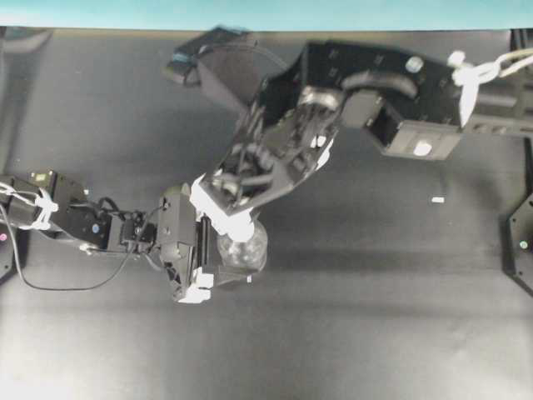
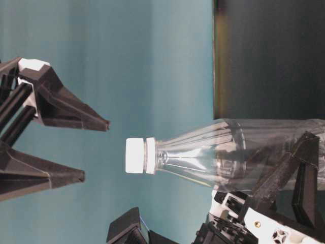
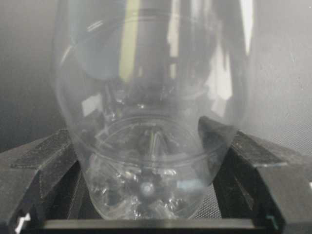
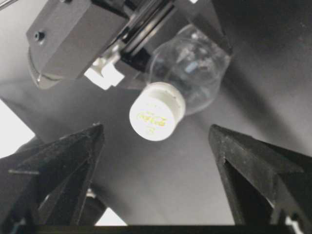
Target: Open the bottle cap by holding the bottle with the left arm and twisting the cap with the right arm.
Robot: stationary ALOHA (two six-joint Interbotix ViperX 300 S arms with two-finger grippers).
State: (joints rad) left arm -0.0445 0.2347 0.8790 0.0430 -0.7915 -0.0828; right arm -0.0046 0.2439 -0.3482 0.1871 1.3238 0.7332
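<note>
My right gripper will next grab the white bottle cap by its round side (image 4: 170,96). It will then twist the cap to open the clear bottle (image 4: 191,68).
The clear bottle (image 2: 238,152) is held up off the dark table (image 1: 350,317), with my left gripper (image 3: 144,141) shut on its lower body. Its black fingers (image 3: 222,139) press both sides of the round base. The white bottle cap (image 4: 156,113) sits on the neck, with faint yellow print on top. My right gripper (image 4: 156,139) is open in front of the cap. Its two black fingertips (image 2: 101,123) stand wide apart, short of the cap (image 2: 136,155) and not touching it. From overhead, the right arm (image 1: 375,92) reaches in over the bottle (image 1: 250,248) and hides its top.
A tiny white scrap (image 1: 438,200) lies on the table to the right. The left arm (image 1: 75,221) with its loose black cable comes in from the left edge. A teal wall (image 1: 266,12) runs along the back.
</note>
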